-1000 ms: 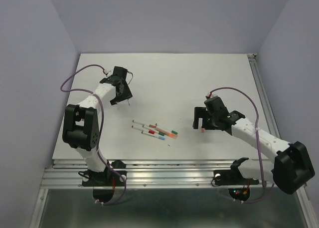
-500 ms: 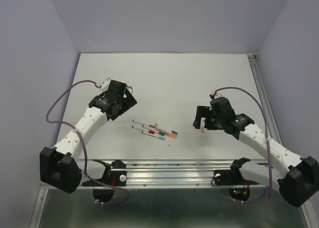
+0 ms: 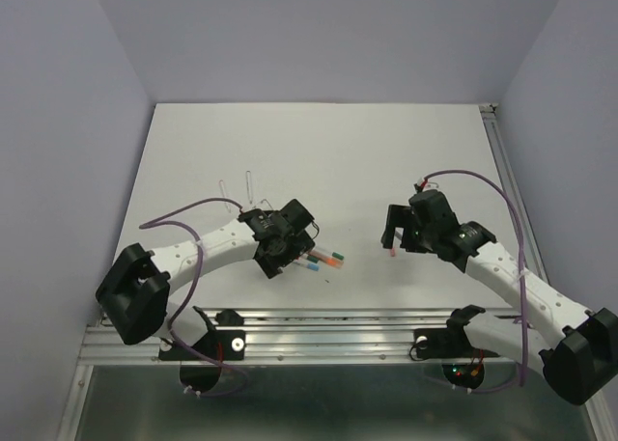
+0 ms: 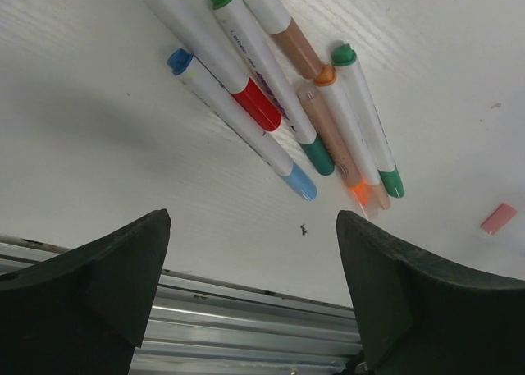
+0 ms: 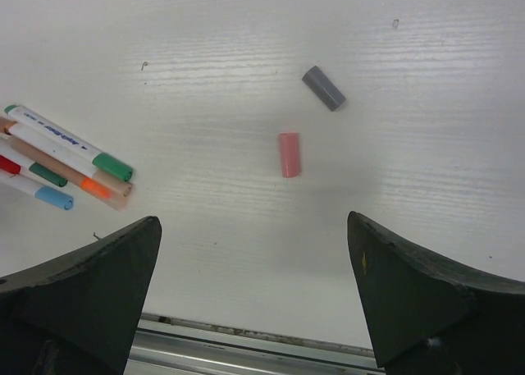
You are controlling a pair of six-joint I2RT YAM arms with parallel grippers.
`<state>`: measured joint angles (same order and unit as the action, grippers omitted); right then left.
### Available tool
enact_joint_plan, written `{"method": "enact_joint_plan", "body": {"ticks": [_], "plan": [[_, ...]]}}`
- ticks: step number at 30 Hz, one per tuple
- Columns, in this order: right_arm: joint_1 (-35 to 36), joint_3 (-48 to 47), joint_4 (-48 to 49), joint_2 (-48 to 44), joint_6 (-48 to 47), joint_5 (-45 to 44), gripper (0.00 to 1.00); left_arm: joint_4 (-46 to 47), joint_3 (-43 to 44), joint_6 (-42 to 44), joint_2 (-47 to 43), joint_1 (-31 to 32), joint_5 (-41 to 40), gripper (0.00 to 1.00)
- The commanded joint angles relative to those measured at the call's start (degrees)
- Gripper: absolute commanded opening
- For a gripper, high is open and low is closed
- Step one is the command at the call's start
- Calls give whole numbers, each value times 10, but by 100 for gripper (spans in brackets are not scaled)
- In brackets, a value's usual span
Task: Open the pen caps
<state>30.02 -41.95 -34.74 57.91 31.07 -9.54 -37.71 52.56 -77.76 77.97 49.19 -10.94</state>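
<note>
My left gripper will next grab the blue-capped pen by its white body just behind the blue cap [image 3: 299, 261] [image 4: 264, 147], so the cap stays exposed for my right gripper to open.
Several white pens [image 4: 271, 96] lie bunched together with their caps on: a red cap [image 4: 254, 108], a blue cap [image 4: 300, 183], two green caps [image 4: 318, 156] and an orange one [image 4: 358, 193]. In the top view the pens [image 3: 326, 259] lie near the table's front middle. My left gripper [image 3: 280, 256] hovers over their left ends, open and empty, and it also shows in the left wrist view [image 4: 254, 297]. A loose pink cap [image 5: 289, 154] and a loose grey cap [image 5: 323, 88] lie on the table. My right gripper [image 5: 254, 305] is open and empty above the pink cap [image 3: 391, 252].
The metal rail [image 3: 328, 316] runs along the table's near edge, close below both grippers. It also shows in the left wrist view [image 4: 246, 309]. Lilac walls stand at the left, back and right of the white table [image 3: 319, 151].
My left arm has swung from the back left of the table forward and to the right, and its gripper now sits over the pens. My right arm has barely moved.
</note>
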Motion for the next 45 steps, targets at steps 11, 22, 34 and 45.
{"method": "enact_joint_plan", "body": {"ticks": [11, 22, 34, 45], "plan": [[-3, -5, -12, -24, 7, -20, 100, -31, 40, -91, 100, 15, -31, 87], [-3, -7, -14, -19, 9, -28, 100, -35, 39, -93, 144, 15, -26, 76], [-3, -5, -11, -18, 7, -21, 100, -61, 44, -97, 178, 14, -44, 63], [-3, -7, -16, -18, 7, -21, 100, -21, -8, -94, 172, -4, -40, 48]]}}
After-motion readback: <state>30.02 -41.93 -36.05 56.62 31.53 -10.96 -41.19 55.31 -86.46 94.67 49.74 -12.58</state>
